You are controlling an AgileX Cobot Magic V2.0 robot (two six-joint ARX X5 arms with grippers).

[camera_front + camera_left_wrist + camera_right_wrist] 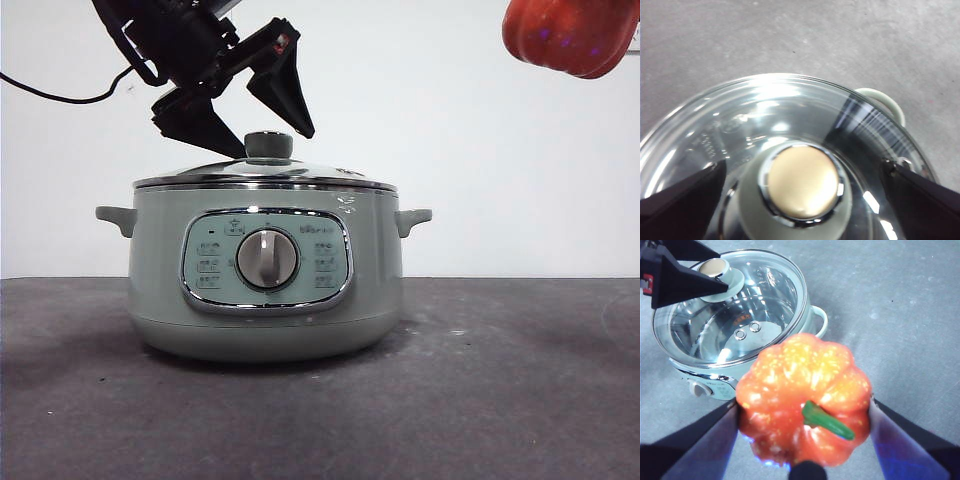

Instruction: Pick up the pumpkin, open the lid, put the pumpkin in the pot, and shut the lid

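I need to grab the glass lid by its knob (268,145) next with my left gripper, so that I can open the pot for the pumpkin (568,30).
The pale green pot (265,300) stands on the dark table with the glass lid (200,175) shut on it. My left gripper (270,138) hangs over the lid, its jaws open on either side of the knob (268,145) and not closed on it. In the left wrist view the knob (802,182) sits between the two spread jaws of the left gripper (800,187). My right gripper (804,407) is shut on the orange pumpkin (785,385) and holds it high, to the right of the pot. The pumpkin also shows in the front view (570,35).
The grey table (520,400) stretches around the pot. A side handle (412,218) sticks out on each side of the pot. A black cable (50,95) hangs behind at the left. The right wrist view shows the pot (715,377) and the left arm's jaw (680,277).
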